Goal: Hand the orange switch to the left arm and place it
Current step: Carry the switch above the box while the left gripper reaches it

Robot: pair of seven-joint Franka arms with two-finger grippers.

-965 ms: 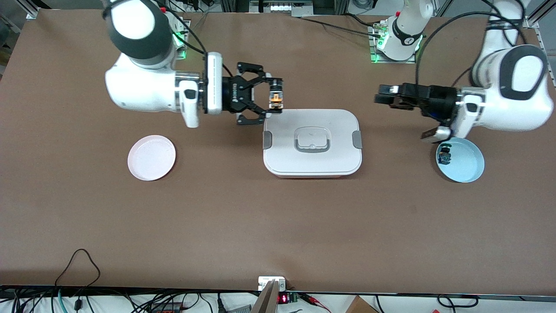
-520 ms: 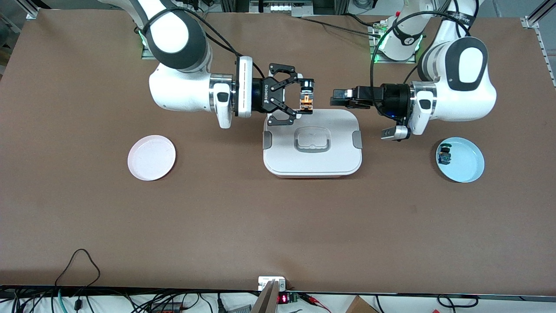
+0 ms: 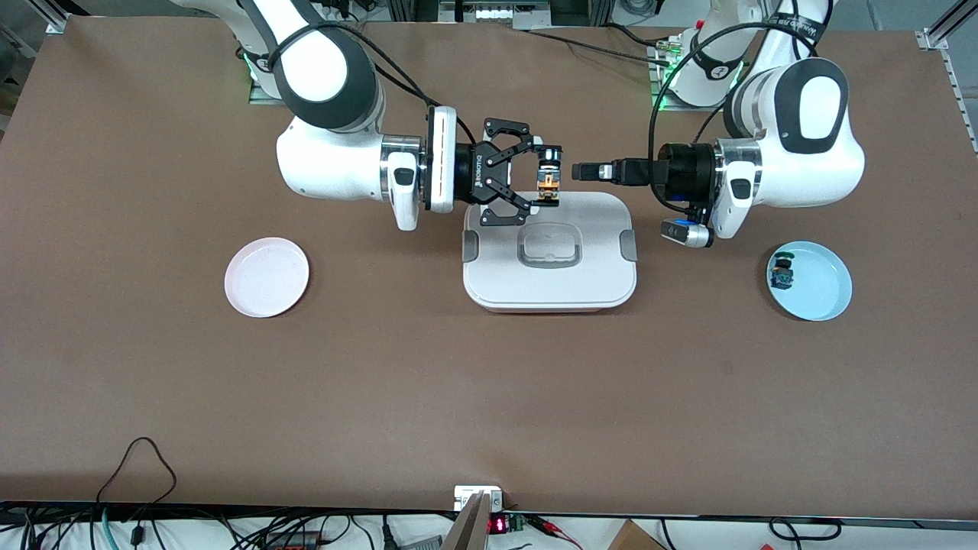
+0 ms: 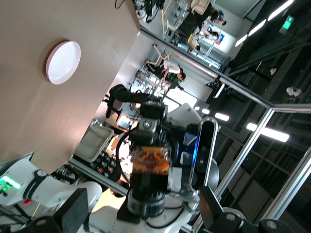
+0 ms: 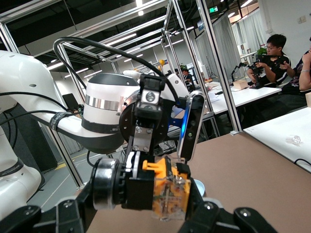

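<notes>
The switch needs to pass from my right gripper to my left gripper and be placed. My left gripper next needs to grip its orange housing (image 3: 548, 166) (image 4: 151, 159).
My right gripper (image 3: 548, 180) is shut on the orange switch (image 3: 548, 182) and holds it in the air over the edge of the white box (image 3: 596, 267) that faces the robots' bases. In the right wrist view the switch (image 5: 167, 191) fills the jaws, its tan-orange body clamped and its dark collar to one side. My left gripper (image 3: 582, 171) stands open, level with the switch and a short gap from it, pointing at it. In the left wrist view the switch (image 4: 150, 160) sits just ahead of the spread fingertips (image 4: 73, 213).
A pink plate (image 3: 267, 276) lies toward the right arm's end of the table. A blue plate (image 3: 821, 294) toward the left arm's end holds another small switch (image 3: 781, 273). The box stands between the plates, under both grippers.
Both arms have swung in toward each other. The right gripper carried the switch over the box's edge. The left gripper closed in on the switch.
</notes>
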